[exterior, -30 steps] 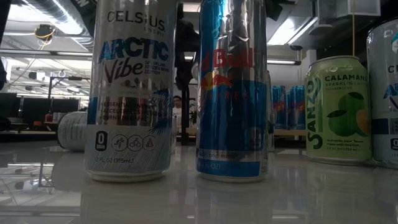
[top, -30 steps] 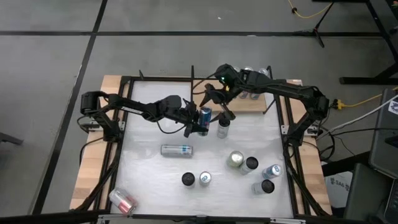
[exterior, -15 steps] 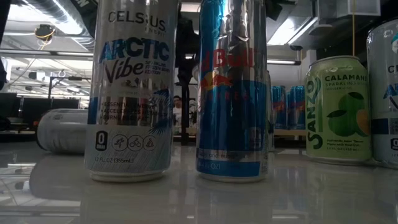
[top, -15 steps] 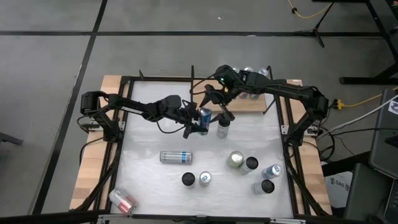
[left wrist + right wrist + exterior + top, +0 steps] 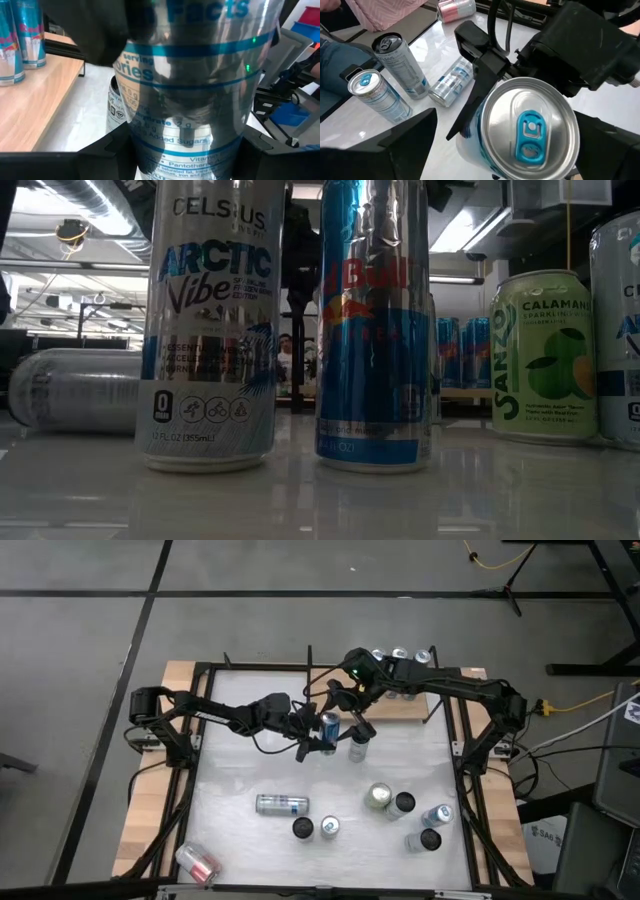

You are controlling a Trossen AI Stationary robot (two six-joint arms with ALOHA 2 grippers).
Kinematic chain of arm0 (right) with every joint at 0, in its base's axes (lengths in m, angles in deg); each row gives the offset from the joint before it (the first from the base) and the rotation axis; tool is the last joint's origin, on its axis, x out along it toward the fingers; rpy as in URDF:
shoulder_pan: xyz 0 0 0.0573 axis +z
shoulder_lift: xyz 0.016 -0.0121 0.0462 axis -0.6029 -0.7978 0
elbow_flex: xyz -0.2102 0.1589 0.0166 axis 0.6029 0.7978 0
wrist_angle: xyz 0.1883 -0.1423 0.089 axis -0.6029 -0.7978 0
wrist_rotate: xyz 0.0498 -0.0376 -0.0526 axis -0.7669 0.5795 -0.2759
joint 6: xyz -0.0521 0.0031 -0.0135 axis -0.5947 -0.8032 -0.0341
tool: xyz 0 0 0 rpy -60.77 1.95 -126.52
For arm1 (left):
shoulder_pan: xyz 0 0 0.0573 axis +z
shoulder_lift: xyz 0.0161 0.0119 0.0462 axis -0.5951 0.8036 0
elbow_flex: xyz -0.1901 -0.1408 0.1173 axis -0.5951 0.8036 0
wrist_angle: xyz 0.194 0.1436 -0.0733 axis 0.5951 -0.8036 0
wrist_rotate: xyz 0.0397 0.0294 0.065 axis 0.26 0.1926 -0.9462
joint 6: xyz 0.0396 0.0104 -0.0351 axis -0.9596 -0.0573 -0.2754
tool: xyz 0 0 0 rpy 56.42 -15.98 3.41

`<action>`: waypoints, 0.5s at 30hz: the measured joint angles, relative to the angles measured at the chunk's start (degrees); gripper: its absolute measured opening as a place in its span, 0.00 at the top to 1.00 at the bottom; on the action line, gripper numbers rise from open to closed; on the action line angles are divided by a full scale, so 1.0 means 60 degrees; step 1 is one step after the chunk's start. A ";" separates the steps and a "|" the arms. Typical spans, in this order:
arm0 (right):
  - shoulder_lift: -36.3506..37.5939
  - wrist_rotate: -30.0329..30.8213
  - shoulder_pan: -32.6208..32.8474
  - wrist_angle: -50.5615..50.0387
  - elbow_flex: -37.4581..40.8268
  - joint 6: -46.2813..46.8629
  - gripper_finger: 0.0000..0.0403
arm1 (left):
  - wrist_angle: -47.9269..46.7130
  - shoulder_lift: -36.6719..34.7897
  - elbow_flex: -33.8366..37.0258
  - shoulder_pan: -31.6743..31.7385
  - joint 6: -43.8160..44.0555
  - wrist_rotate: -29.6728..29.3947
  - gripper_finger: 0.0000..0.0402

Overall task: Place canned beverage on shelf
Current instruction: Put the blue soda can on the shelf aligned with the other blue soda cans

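My right gripper should close on the can now. Its fingers are beside the silver can rim above the blue label, so they would hold the can.
My left gripper (image 5: 324,731) reaches in from the table's left and is shut on a silver and blue can (image 5: 328,722) with a blue tab (image 5: 530,132), near the table's middle. My right gripper (image 5: 350,710) hangs open over that can, one finger on each side of its top, touching nothing. The shelf (image 5: 412,707) is the light wooden board (image 5: 40,100) along the table's far edge. Three cans (image 5: 400,656) stand on it. A second can (image 5: 358,747) stands on the table just right of the held one. My left gripper pinches the can's side wall (image 5: 134,146) between its two fingers (image 5: 479,82), below the rim. The fingers come nearly level from the table's left, across the can. The can stands roughly upright. Whether its base touches the table does not show.
A silver can (image 5: 282,804) lies on its side in the near middle (image 5: 75,388). Several cans stand at the near right (image 5: 402,803) and near middle (image 5: 315,828). A pink can (image 5: 197,862) lies at the near left corner. Black frame rails edge the table.
The silver can lying on its side has rolled steadily toward the table's near edge. Both grippers and the held can have kept their places.
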 joint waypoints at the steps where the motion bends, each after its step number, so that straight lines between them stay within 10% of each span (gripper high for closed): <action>1: 0.0000 0.0007 0.0038 0.0007 0.0000 0.0000 0.03 | 0.0002 0.0000 0.0000 0.0003 -0.0008 0.0000 0.48; 15: 0.0000 0.0670 0.0105 0.0031 -0.0004 -0.0018 0.27 | -0.0041 -0.0004 0.0000 0.0004 -0.0008 0.0001 0.48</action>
